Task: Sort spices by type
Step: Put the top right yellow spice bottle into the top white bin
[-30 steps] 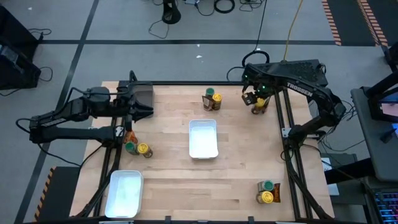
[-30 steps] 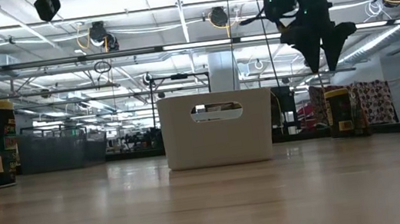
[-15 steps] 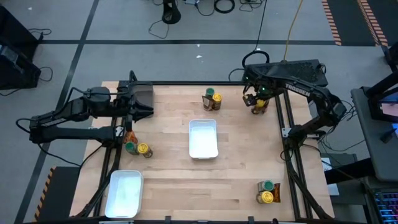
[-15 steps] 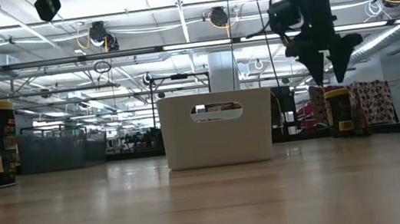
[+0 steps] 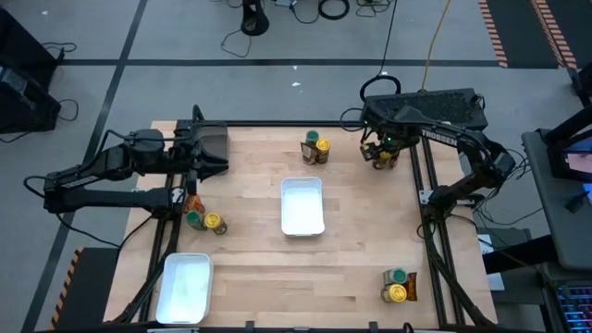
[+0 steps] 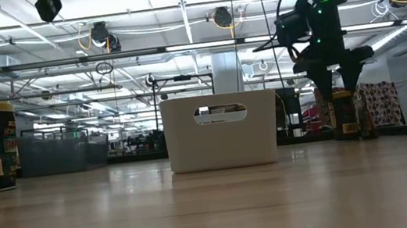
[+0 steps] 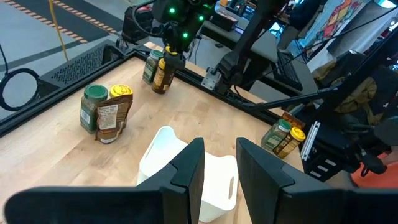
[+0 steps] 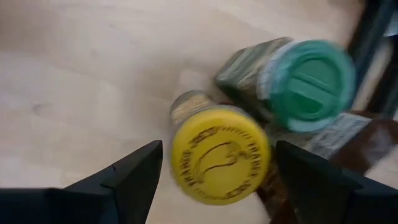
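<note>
The jar is ready for my right gripper to close on it now. The fingers are on either side of the yellow lid, so they would hold the jar if they closed now.
My right gripper points down, open, over the spices at the table's far right corner. Its fingers stand on either side of a yellow-lidded jar without touching it. A green-lidded jar and a brown packet stand against that jar. In the low view the right gripper hangs just over the jar's top. My left gripper waits raised at the far left, open, nothing between its fingers.
A white tray stands mid-table and another at the near left corner. More spices stand in groups: at the far middle, at the left and at the near right corner. A black frame rail runs along the right edge.
My right gripper has come down toward the yellow-lidded jar at the far right corner, rolling a little, and its fingers now stand somewhat wider apart, level with the jar's top. The jars have kept their places.
</note>
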Available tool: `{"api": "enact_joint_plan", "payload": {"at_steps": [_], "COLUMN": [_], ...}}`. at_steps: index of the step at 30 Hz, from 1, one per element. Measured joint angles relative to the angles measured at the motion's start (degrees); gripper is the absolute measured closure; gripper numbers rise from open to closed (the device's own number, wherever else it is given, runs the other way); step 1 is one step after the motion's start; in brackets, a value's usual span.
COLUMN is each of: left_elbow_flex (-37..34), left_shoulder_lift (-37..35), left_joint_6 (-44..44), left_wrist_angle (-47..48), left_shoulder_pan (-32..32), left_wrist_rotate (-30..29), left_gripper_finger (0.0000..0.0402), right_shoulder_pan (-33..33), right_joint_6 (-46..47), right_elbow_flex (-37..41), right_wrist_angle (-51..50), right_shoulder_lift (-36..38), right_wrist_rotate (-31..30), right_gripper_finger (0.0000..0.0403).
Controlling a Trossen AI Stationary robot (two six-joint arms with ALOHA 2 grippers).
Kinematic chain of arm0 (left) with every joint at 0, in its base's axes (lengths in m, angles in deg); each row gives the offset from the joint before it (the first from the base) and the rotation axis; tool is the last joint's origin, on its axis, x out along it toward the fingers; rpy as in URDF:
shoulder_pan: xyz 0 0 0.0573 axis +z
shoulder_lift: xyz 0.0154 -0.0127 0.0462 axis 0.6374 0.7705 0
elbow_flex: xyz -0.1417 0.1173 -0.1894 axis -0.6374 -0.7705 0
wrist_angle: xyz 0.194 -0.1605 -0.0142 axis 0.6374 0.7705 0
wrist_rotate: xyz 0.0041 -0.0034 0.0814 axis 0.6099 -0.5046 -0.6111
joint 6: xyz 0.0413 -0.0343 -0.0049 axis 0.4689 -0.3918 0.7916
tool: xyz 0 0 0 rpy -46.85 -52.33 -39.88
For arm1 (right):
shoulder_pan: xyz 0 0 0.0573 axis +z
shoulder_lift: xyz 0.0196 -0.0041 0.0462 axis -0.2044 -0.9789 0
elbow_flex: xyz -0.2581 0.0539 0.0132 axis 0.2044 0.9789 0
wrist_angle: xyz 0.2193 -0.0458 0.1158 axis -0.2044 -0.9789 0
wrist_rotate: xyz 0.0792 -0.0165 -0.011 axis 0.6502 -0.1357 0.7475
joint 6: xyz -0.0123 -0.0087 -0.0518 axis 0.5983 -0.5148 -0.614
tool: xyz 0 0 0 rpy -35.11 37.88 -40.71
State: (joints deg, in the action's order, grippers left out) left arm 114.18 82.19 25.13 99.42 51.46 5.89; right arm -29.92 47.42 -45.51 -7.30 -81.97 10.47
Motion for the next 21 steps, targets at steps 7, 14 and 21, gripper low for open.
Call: {"api": "enact_joint_plan", "payload": {"at_steps": [7, 14, 21], "left_elbow_flex": [0.0, 0.0, 0.0], "left_shoulder_lift": [0.0, 0.0, 0.0], "left_joint_6": [-0.2, -0.2, -0.2], "left_wrist_angle": [0.0, 0.0, 0.0], "left_shoulder_pan": [0.0, 0.0, 0.0], "left_wrist_rotate": [0.0, 0.0, 0.0], "left_gripper_finger": [0.0304, 0.0304, 0.0304], "right_shoulder_pan": [0.0, -0.1, -0.1], "right_joint_6": [0.0, 0.0, -0.2], "right_elbow_flex": [0.0, 0.0, 0.0], "right_wrist_angle": [-0.2, 0.2, -0.7], "right_shoulder_lift": [0.0, 0.0, 0.1], "right_wrist_rotate": [1.2, 2.9, 3.2], "right_gripper_finger": [0.0120, 0.0155, 0.0206]}}
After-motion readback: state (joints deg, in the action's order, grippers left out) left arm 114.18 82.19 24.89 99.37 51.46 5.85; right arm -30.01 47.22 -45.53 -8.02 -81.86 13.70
